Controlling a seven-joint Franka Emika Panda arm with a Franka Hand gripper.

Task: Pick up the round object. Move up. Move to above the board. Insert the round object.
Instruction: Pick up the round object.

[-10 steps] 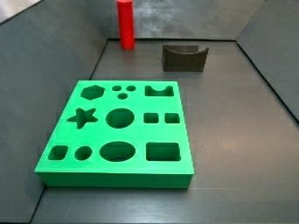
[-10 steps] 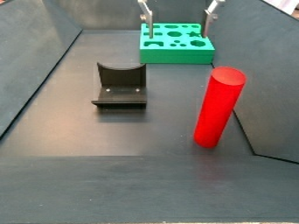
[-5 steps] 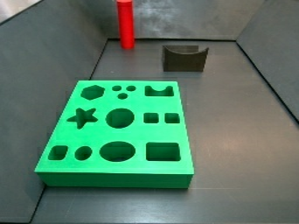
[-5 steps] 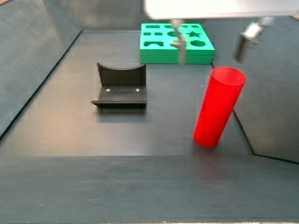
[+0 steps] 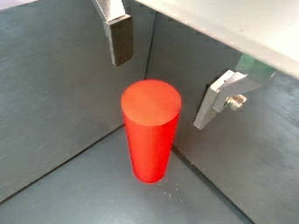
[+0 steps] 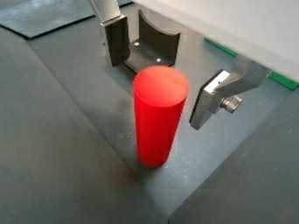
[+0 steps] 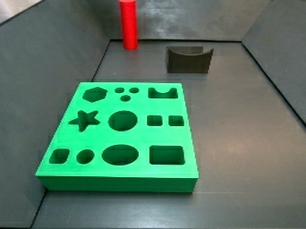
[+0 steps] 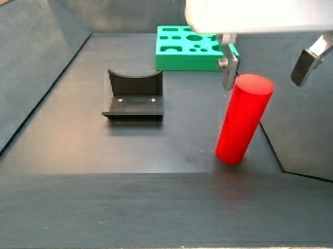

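I will grab the round object by its upper end (image 7: 128, 5) with my gripper next. Then it can go into its hole in the board (image 7: 72, 165).
The round object, a tall red cylinder (image 8: 243, 119), stands upright near the wall corner; it also shows in a side view (image 7: 125, 22) and in both wrist views (image 5: 149, 131) (image 6: 160, 114). My gripper (image 8: 267, 64) is open and hangs right over the cylinder's top, with one finger (image 8: 225, 64) on each side of it and no contact. Both wrist views show the gripper (image 5: 170, 70) (image 6: 165, 72) with the cylinder's top between the open plates. The green board (image 7: 72, 165) with shaped holes lies flat on the floor, apart from the cylinder (image 8: 166, 60).
A dark grey block with a curved notch (image 8: 132, 94) stands on the floor to one side of the board and the cylinder, also in a side view (image 7: 189, 58) and a wrist view (image 6: 156, 48). Grey walls (image 8: 306, 136) close in beside the cylinder.
My gripper has moved from above the board across to the cylinder and come lower over its top. The cylinder, board and block have not moved.
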